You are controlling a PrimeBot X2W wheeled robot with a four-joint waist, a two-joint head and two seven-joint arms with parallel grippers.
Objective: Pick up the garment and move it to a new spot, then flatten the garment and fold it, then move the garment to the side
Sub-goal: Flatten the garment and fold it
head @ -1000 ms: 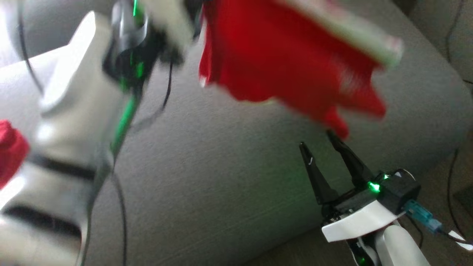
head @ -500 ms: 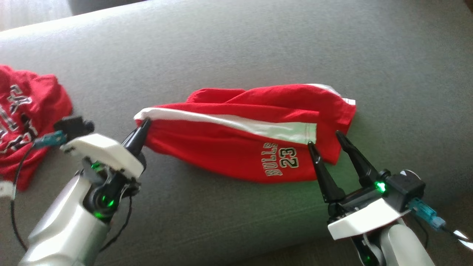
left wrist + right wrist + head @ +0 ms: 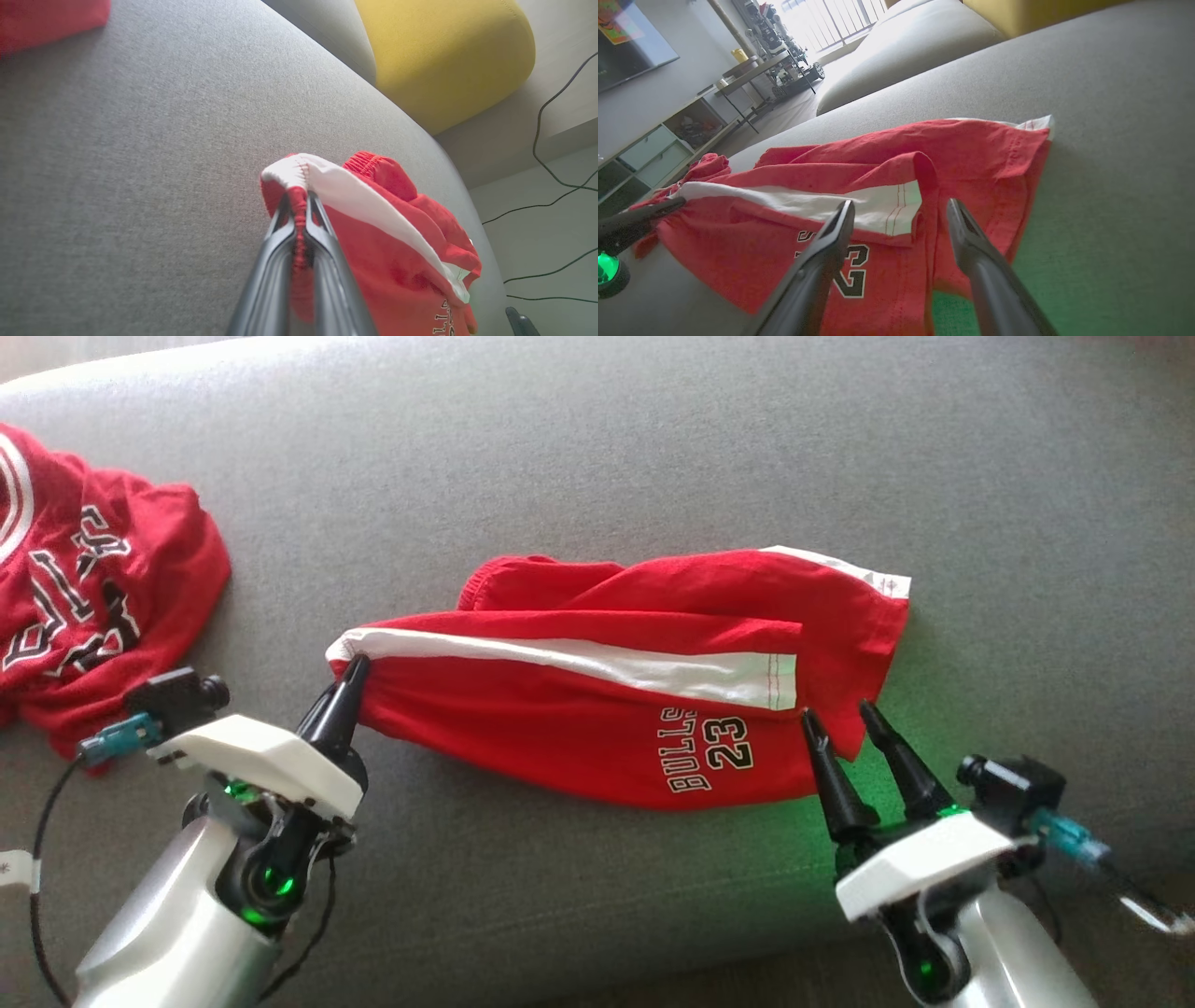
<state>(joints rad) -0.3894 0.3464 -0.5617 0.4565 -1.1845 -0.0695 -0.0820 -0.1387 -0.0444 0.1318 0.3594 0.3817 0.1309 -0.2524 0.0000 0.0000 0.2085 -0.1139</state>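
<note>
My right gripper next needs to grab the rumpled shorts by the white stripe's hem end (image 3: 780,681), to flatten them over the grey couch (image 3: 583,885).
Red basketball shorts (image 3: 616,709) with a white side stripe and "BULLS 23" print lie rumpled across the grey couch seat (image 3: 597,457). My left gripper (image 3: 353,670) is shut on the shorts' waistband corner at their left end; the left wrist view shows the red elastic (image 3: 299,219) pinched between the fingers. My right gripper (image 3: 845,717) stands open at the shorts' lower right hem, its fingers (image 3: 831,238) spread just above the cloth with nothing between them. The shorts (image 3: 887,186) lie bunched, one leg folded over the other.
A second red garment with black-and-white lettering (image 3: 84,588) lies crumpled at the couch's far left. A yellow cushion (image 3: 444,51) sits beyond the couch, with cables (image 3: 551,140) on the floor. The couch's front edge runs just below both grippers.
The shorts came down from the air onto the couch, my left gripper still holding the waistband. Since then the right gripper has shifted slightly rightward and the camera view has moved a little.
</note>
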